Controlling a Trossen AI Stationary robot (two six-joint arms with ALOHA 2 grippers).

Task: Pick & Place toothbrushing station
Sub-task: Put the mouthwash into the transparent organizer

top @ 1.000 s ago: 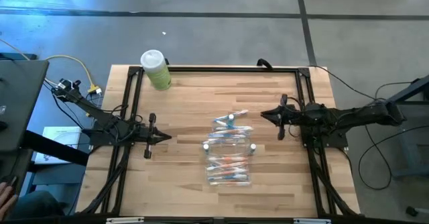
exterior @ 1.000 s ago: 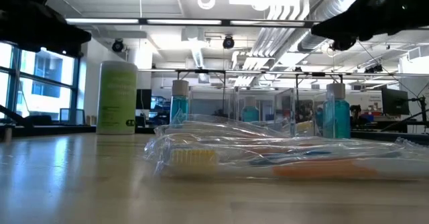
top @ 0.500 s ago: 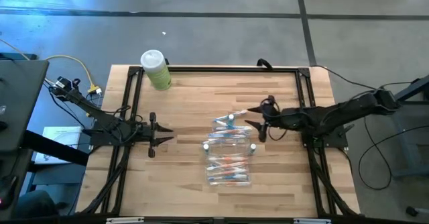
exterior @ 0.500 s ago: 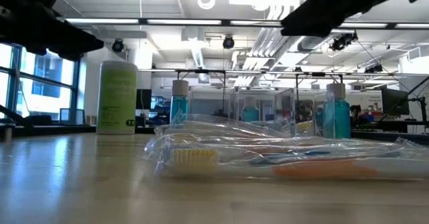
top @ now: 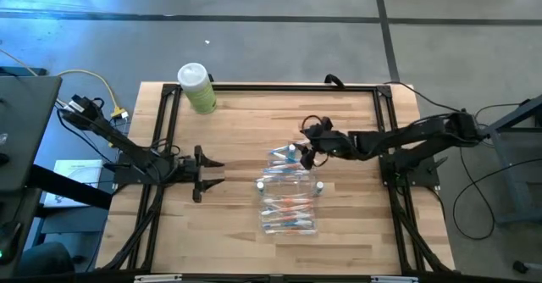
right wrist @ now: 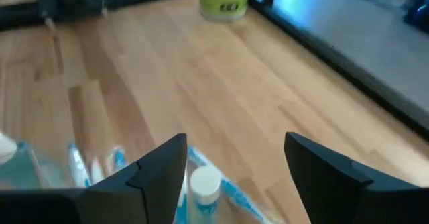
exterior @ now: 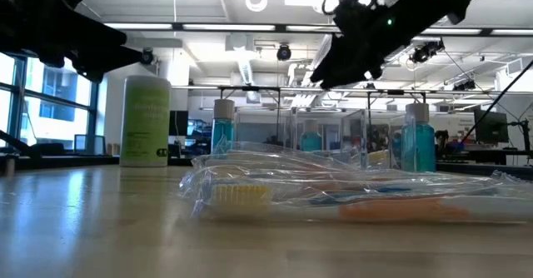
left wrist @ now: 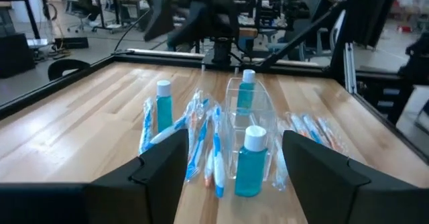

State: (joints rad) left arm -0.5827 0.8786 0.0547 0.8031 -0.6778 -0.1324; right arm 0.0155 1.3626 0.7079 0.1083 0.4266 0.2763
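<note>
Next, my right gripper grabs the mouthwash bottle, to stand it up in the clear plastic holder.
The toothbrushing station lies mid-table: a clear plastic holder, small blue white-capped tubes standing upright, and wrapped blue- and orange-marked toothbrushes lying flat on the wood. My right gripper hangs open above the station's far end, and one white tube cap shows between its fingers, below them. My left gripper stands open to the left of the station, pointing at it, with a gap of bare wood between.
A pale green white-capped bottle stands at the table's far left corner. Black frame rails run along the table's left, right and far edges. Bare wood lies between the bottle and the station, and along the near edge.
My right gripper has travelled toward the table's left edge and down, from the right rail to above the station's far end, and has opened. My left gripper has opened and edged a little toward the station. The station has stayed where it was.
</note>
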